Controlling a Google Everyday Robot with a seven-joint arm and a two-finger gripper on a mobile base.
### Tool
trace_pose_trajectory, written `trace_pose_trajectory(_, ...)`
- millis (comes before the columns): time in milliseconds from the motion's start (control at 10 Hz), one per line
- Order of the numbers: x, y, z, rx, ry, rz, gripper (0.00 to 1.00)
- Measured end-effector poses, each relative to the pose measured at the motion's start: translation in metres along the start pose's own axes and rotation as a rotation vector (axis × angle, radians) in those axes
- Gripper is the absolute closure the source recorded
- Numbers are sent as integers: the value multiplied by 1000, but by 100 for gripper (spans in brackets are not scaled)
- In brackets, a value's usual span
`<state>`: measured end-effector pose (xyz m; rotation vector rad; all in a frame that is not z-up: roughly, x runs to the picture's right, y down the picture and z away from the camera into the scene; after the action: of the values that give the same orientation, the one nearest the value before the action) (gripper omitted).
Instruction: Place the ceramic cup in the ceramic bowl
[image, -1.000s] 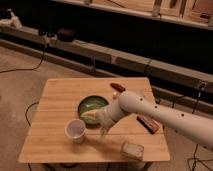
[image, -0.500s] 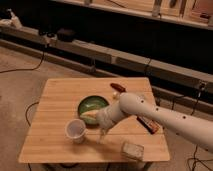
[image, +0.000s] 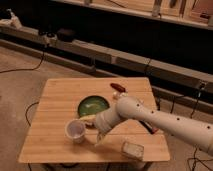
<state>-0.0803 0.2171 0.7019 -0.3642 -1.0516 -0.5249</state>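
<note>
The gripper grips the cup by its handle (image: 77, 123) next, to place the ceramic cup in the ceramic bowl (image: 93, 105).
The white ceramic cup (image: 75, 131) stands upright on the wooden table (image: 55, 102), near its front left. The green ceramic bowl (image: 93, 105) with a dark rim sits just behind and to the right of the cup. My gripper (image: 94, 129) is at the end of the white arm that reaches in from the right. It is low over the table, right beside the cup's right side and in front of the bowl. Its fingers are spread, one (image: 88, 118) toward the bowl and one (image: 100, 139) toward the table's front. It holds nothing.
A red-brown object (image: 118, 87) lies behind the bowl near the table's back edge. A dark bar (image: 150, 127) lies partly under my arm at the right. A pale packet (image: 132, 149) lies at the front right corner. Cables run over the floor.
My gripper has crept slightly left and down toward the cup. The cup and the bowl have not moved.
</note>
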Motion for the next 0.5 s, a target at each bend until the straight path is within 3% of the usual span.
trace_pose_trajectory(500, 9, 13, 17, -53, 11, 1, 20)
